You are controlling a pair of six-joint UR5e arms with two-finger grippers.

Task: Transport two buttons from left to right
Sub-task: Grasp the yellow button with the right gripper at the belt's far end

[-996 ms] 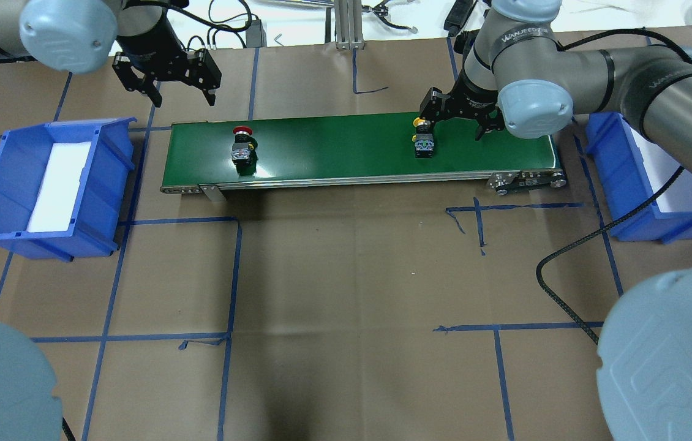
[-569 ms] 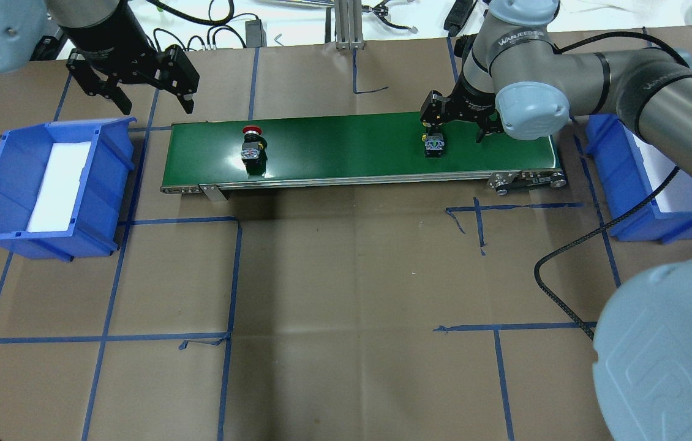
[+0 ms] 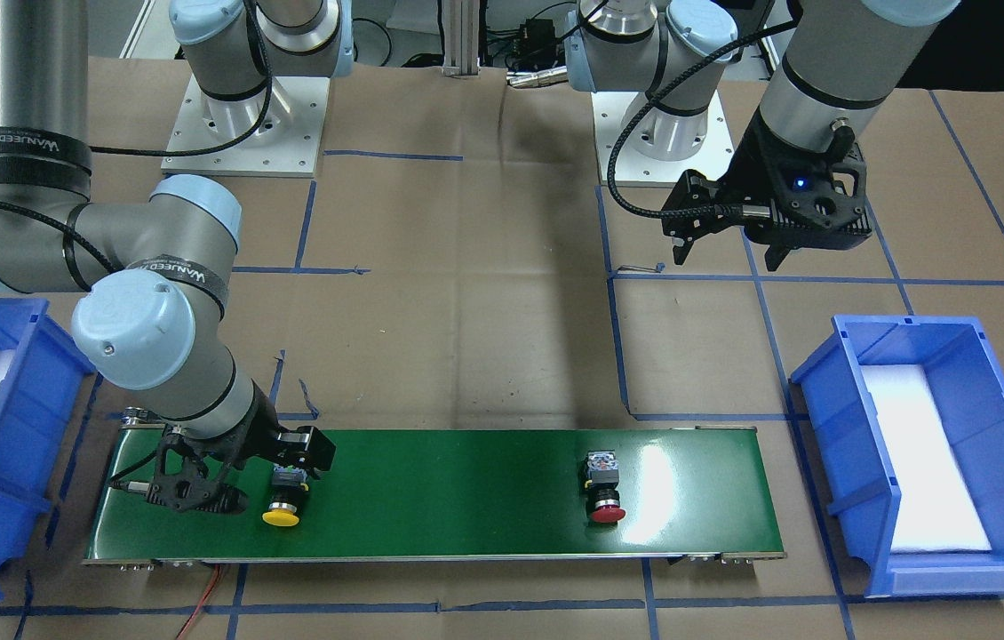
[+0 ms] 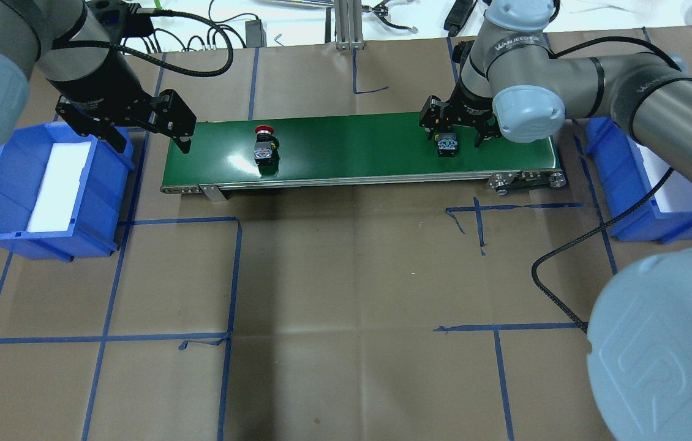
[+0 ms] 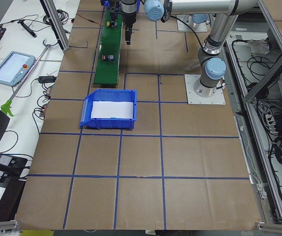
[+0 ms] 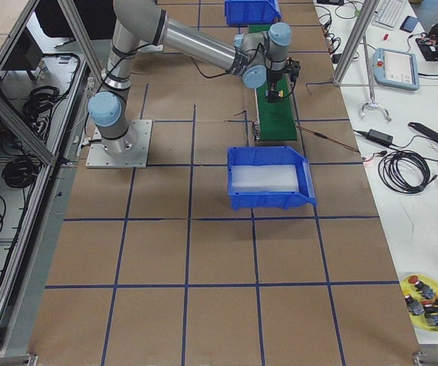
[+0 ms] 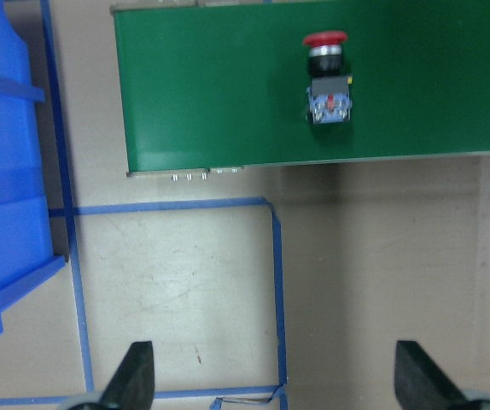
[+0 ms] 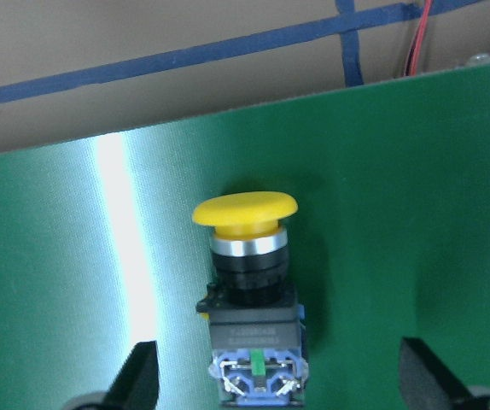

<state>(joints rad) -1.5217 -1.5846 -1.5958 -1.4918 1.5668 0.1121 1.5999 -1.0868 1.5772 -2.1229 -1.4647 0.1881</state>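
Observation:
The right gripper grabs the yellow button by its boxy contact-block body (image 3: 290,478) next, to carry the yellow button into the bin.
The yellow button (image 4: 447,146) lies on its side near the right end of the green conveyor belt (image 4: 352,147). My right gripper (image 4: 457,138) is open and low over it, one finger on either side. In the right wrist view the yellow button (image 8: 247,282) sits between the fingertips (image 8: 138,376) without touching them. The red button (image 4: 265,147) lies further left on the belt, free of any gripper. My left gripper (image 4: 151,144) hangs open and empty above the gap between the left bin and the belt's left end. The red button (image 7: 329,77) shows well ahead of it.
A blue bin (image 4: 101,184) with white foam stands left of the belt. A second blue bin (image 4: 628,177) stands past its right end, partly under my right arm. A black cable (image 4: 566,257) loops over the brown table. Wires and tools lie along the far edge.
Both buttons have ridden the belt to the right. My left arm swung left and nearer, from behind the belt to its left end. My right gripper sank a little, still open.

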